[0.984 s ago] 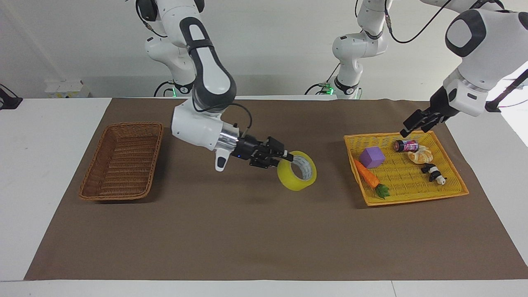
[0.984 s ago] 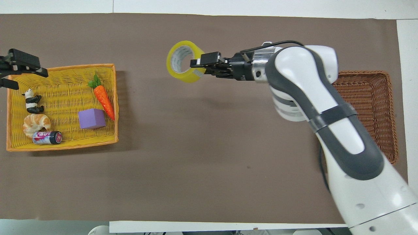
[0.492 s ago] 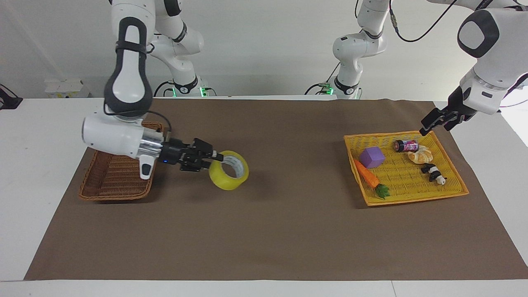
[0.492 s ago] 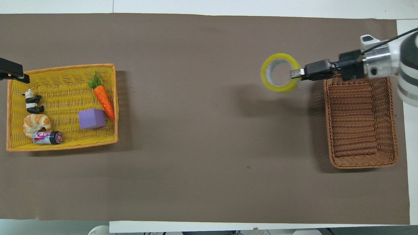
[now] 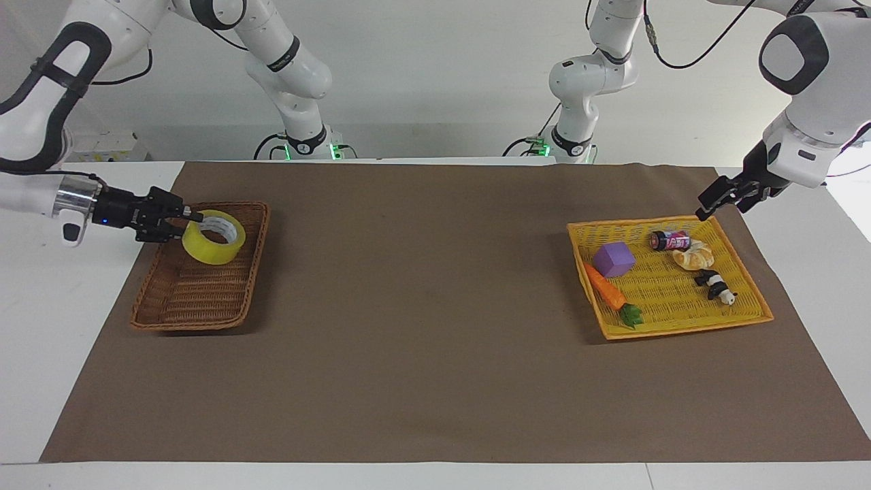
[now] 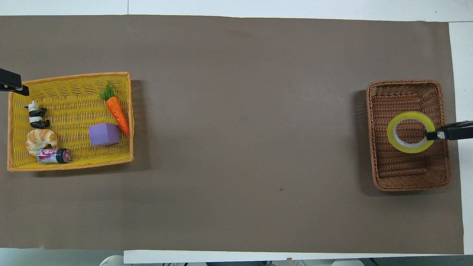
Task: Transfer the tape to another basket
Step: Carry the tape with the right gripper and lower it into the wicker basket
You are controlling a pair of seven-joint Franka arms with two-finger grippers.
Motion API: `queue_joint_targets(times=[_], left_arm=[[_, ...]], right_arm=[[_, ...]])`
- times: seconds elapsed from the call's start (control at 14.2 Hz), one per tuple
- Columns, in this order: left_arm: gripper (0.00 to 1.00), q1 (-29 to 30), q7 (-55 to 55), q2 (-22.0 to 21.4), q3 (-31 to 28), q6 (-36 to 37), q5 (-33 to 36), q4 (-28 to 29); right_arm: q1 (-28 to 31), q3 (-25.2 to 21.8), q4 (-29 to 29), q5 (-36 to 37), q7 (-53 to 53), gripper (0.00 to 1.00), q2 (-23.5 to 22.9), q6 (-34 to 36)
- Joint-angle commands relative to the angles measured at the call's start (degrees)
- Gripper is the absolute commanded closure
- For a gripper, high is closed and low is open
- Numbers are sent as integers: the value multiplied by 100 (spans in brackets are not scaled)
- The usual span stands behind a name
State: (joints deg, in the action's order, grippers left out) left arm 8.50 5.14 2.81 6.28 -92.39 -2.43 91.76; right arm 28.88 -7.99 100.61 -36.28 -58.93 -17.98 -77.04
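Note:
The yellow tape hangs above the brown wicker basket's bottom, so it is too early to release it. The tape should go about 7 cm farther down into the basket with my right gripper first.
The tape (image 5: pixel 204 250), a yellow roll with a pale core, hangs over the brown wicker basket (image 5: pixel 197 296) at the right arm's end of the table. My right gripper (image 5: pixel 194 218) is shut on the roll's wall, one finger inside the ring. From overhead the tape (image 6: pixel 410 149) covers the middle of the basket (image 6: pixel 406 173), and the right gripper (image 6: pixel 430 135) comes in across the basket's rim. My left gripper (image 5: pixel 721 197) is open and holds nothing. It hovers by a corner of the yellow tray, and only its tip (image 6: pixel 11 83) shows from overhead.
The flat yellow mesh tray (image 5: pixel 680 299) lies at the left arm's end of the table. It holds a purple cube (image 5: pixel 614 259), a carrot (image 5: pixel 605 289), a can (image 5: pixel 670 239), a croissant (image 5: pixel 694 256) and a panda figure (image 5: pixel 713 284). A brown mat covers the table.
My right arm has swung the tape from above the mat's middle to above the wicker basket. The left gripper has drawn back a little from the tray.

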Motion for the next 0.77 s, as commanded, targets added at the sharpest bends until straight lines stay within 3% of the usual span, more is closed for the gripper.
queue_joint_targets(times=[0.0,0.14,0.28,0.42,0.49,0.56,0.63,0.7], left_arm=[[1,-5,-127,-132,49,150,346,1],[1,-102,-127,-44,93,658,620,-358],[1,-147,-127,166,84,1133,708,-841],[1,-251,-127,211,93,1241,866,-940],[1,-278,-127,211,93,1250,902,-940],[1,-278,-127,211,93,1267,937,-940],[1,-278,-127,211,93,1267,955,-940],[1,-278,-136,211,93,1276,955,-949]], right_arm=[[91,123,20,366,-241,100,-82,-126],[127,123,29,385,-530,100,-415,-205],[110,123,107,394,-628,100,-478,-390],[101,123,99,411,-629,98,-478,-390],[83,123,73,507,-637,83,-487,-416],[66,123,73,586,-637,47,-487,-504],[57,123,55,587,-620,1,-487,-548],[74,123,20,587,-611,0,-487,-557]])
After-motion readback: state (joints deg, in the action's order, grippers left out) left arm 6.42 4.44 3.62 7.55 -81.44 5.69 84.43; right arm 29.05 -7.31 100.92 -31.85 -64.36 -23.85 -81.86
